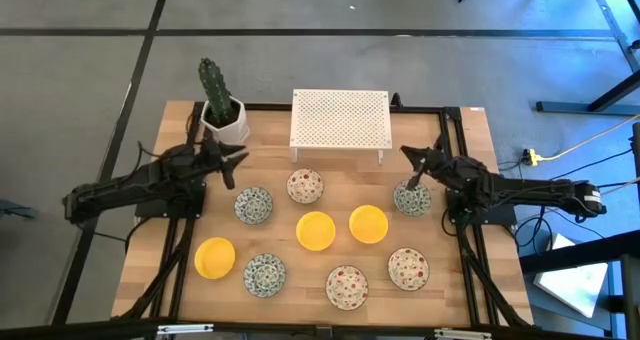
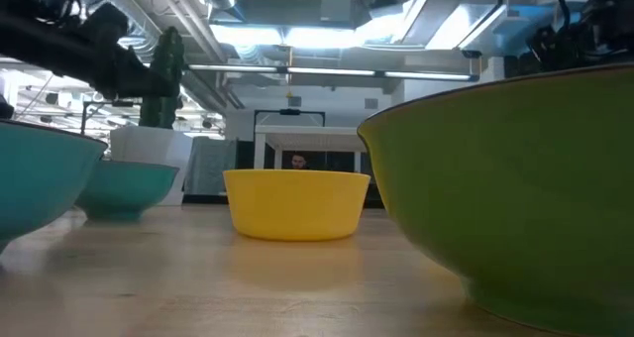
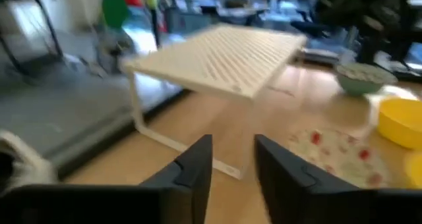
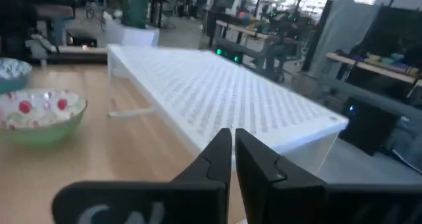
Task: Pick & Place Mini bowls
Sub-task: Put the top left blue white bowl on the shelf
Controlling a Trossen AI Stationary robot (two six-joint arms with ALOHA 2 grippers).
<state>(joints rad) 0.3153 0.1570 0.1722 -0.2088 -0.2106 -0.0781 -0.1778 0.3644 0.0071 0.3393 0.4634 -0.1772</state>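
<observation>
I need to pick up the teal-speckled mini bowl by its rim (image 1: 253, 189) with my left gripper next, to place it on the white rack (image 1: 341, 120).
Mini bowls rest on their bases on the wooden table (image 1: 200, 310). Three are yellow (image 1: 316, 230) (image 1: 368, 223) (image 1: 214, 257). Three have teal speckles (image 1: 253, 205) (image 1: 265, 274) (image 1: 412, 198). Three have red floral speckles (image 1: 305, 186) (image 1: 347, 286) (image 1: 408, 268). My left gripper (image 1: 240, 160) (image 3: 234, 158) hovers open at the far left beside the cactus pot, with nothing between its fingers. My right gripper (image 1: 408, 152) (image 4: 233, 148) hovers shut at the far right, holding nothing. Both point toward the white rack.
A white perforated rack (image 1: 340, 120) (image 3: 224, 53) (image 4: 224, 92) stands on thin legs at the table's far middle. A white pot with a green cactus (image 1: 222, 115) stands at the far left corner. Bare wood lies along the near edge, in front of the bowls.
</observation>
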